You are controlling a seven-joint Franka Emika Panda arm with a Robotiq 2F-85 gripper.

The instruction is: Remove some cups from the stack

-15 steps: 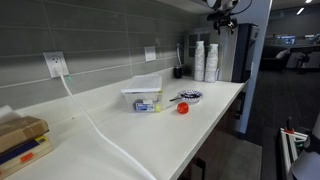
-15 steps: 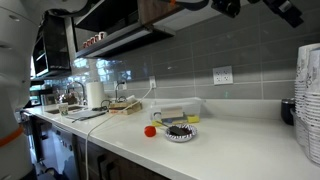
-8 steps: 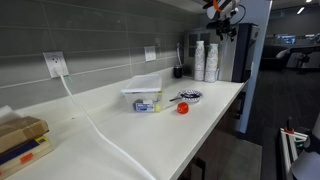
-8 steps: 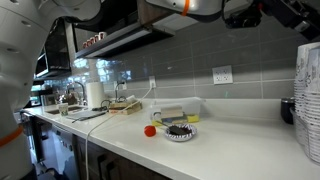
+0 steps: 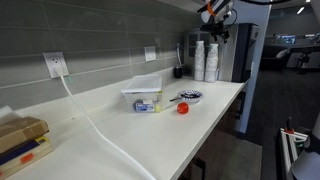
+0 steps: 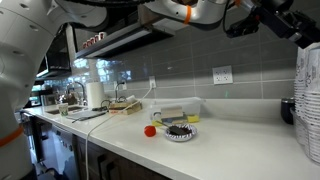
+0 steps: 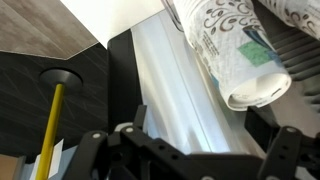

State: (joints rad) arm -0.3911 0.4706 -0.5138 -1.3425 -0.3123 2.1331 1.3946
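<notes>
Next, my gripper grabs one edge at the stack's top end from above, to remove some white cups from the stack.
Tall stacks of white cups with a grey pattern [image 5: 205,60] stand at the far end of the white counter [image 5: 110,130], against a dark appliance. They also show at the right edge of an exterior view [image 6: 310,100]. In the wrist view the stacks [image 7: 225,45] lie at the upper right, their closed bases toward the camera. My gripper [image 5: 219,26] hangs in the air just above the stacks, and it shows as a dark shape in an exterior view [image 6: 290,25]. Its fingers [image 7: 190,150] are spread wide with nothing between them.
A clear plastic tub [image 5: 145,93] sits mid-counter, with a red ball [image 5: 183,108] and a small dish of dark items [image 5: 188,97] beside it. A white cable [image 5: 100,130] runs from a wall outlet. Boxes [image 5: 20,135] lie near the front. A dark cup [image 6: 288,110] stands beside the stacks.
My gripper has moved down and sideways, closer over the cup stacks. Nothing on the counter has moved.
</notes>
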